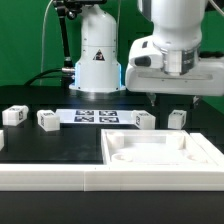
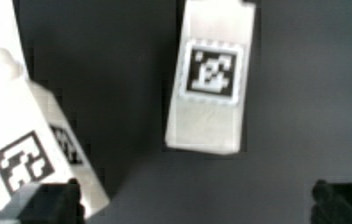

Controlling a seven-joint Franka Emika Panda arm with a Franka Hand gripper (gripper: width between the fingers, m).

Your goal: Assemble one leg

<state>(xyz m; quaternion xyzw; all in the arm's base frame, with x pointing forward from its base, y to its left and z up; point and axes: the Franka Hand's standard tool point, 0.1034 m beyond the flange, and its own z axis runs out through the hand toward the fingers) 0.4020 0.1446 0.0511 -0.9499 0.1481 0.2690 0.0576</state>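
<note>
I need to grab the leg by its plain end (image 1: 177, 121) (image 2: 205, 136) beside the tag next. Then my gripper should stand the leg upright in the white square panel.
Small white legs with tags lie on the black table in the exterior view: some at the left (image 1: 14, 115) (image 1: 47, 120) and two at the right (image 1: 143, 120) (image 1: 178, 119). My gripper (image 1: 168, 98) hangs just above the right pair, open and empty. In the wrist view one leg (image 2: 212, 80) lies lengthwise ahead of the gripper (image 2: 196, 205), tag up, and a second leg (image 2: 40, 150) lies close beside one fingertip (image 2: 48, 205). Neither leg is between the jaws.
The marker board (image 1: 95, 115) lies flat between the two pairs of legs. The large flat white square panel (image 1: 160, 155) lies in front at the exterior view's right. A long white rim bar (image 1: 50, 178) runs along the front edge.
</note>
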